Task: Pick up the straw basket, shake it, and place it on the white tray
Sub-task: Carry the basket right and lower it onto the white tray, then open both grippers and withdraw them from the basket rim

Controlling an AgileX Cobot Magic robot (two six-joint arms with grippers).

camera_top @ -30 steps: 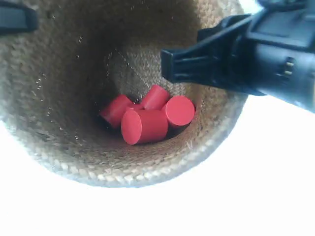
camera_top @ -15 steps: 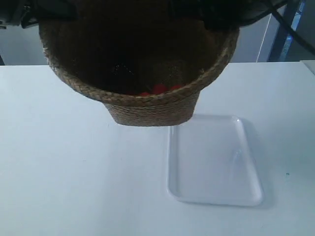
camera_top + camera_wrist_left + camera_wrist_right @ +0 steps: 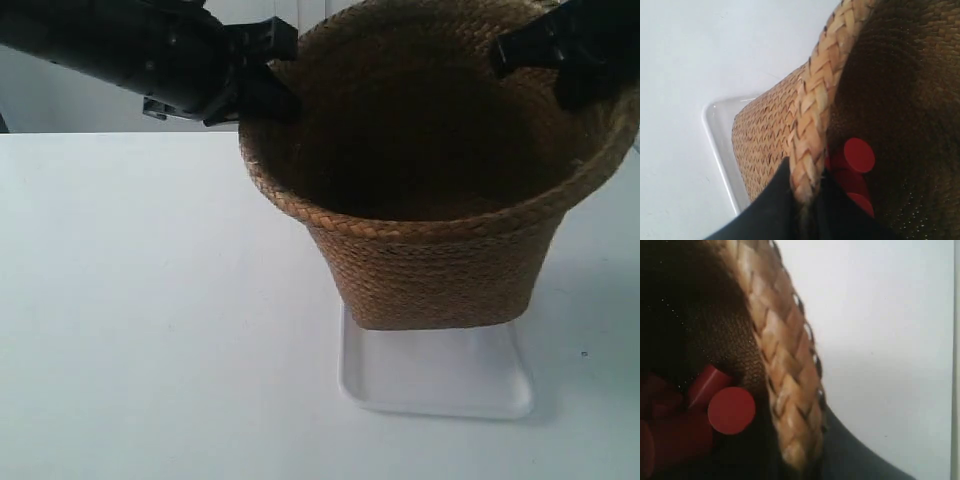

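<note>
The basket's base hangs above the tray in the exterior view, so it's too early to let go. My right gripper should keep holding its rim and lower it about 9 cm first, until the straw basket's base (image 3: 440, 318) touches the white tray (image 3: 430, 395).
The straw basket (image 3: 430, 270) stands upright over the white tray (image 3: 430, 395), and its base hides the tray's far part. I cannot tell whether the base touches the tray. The arm at the exterior view's left holds the rim with its gripper (image 3: 262, 95). The arm at the exterior view's right holds the opposite rim (image 3: 540, 45). In the left wrist view my left gripper (image 3: 805, 195) is shut on the braided rim, with the tray's (image 3: 720, 145) edge beside the basket wall. My right gripper (image 3: 795, 455) is shut on the rim too.
Several red cylinders (image 3: 859, 155) lie in the bottom of the basket and also show in the right wrist view (image 3: 731, 410). The white table (image 3: 150, 330) spreads around the tray. A wall runs behind the table.
A second ago the basket was tipped toward the camera, showing the red cylinders. Since then both arms have carried it right and down, upright, over the tray.
</note>
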